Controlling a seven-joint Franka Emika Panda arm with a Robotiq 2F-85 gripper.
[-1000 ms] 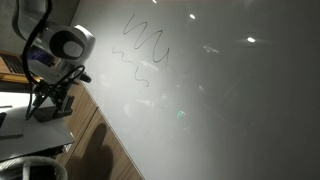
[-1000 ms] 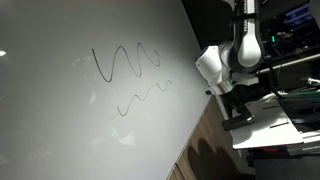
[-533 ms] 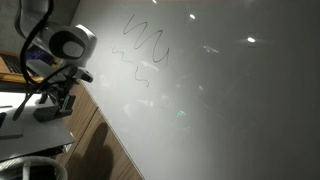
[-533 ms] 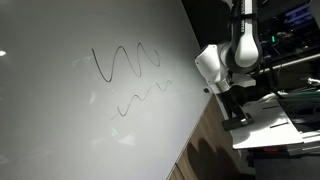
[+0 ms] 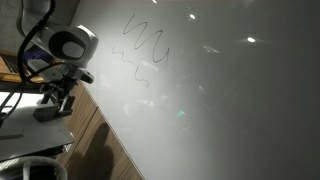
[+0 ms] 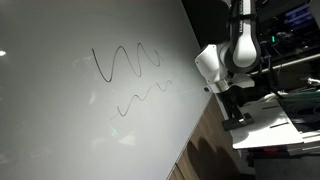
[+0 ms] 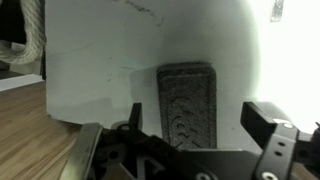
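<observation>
My gripper should close on the eraser (image 7: 187, 100): my fingers are down level with its long sides in the wrist view.
In the wrist view a dark grey felt eraser (image 7: 187, 100) lies lengthwise on a white surface (image 7: 100, 70), right between the jaws of my gripper (image 7: 200, 115). The jaws stand wide open, one finger on each side of the eraser, and neither touches it. In both exterior views the gripper (image 5: 55, 104) (image 6: 237, 112) hangs pointing down just off the edge of a large whiteboard (image 5: 210, 100) (image 6: 70, 120). The board carries a big black wavy line (image 5: 148, 42) (image 6: 125, 60) and a smaller squiggle (image 5: 140, 72) (image 6: 145, 95). The eraser is visible in the exterior views.
A white stand or tray (image 5: 30, 125) (image 6: 268, 118) sits under the gripper. A wooden surface (image 5: 100, 145) (image 6: 205, 145) runs along the whiteboard's edge. Dark equipment and shelves (image 6: 295, 40) stand behind the arm. The room is dim, with light spots reflected on the board.
The gripper has shifted slightly above the white stand in an exterior view. Its jaws have stayed open and the board markings are unchanged.
</observation>
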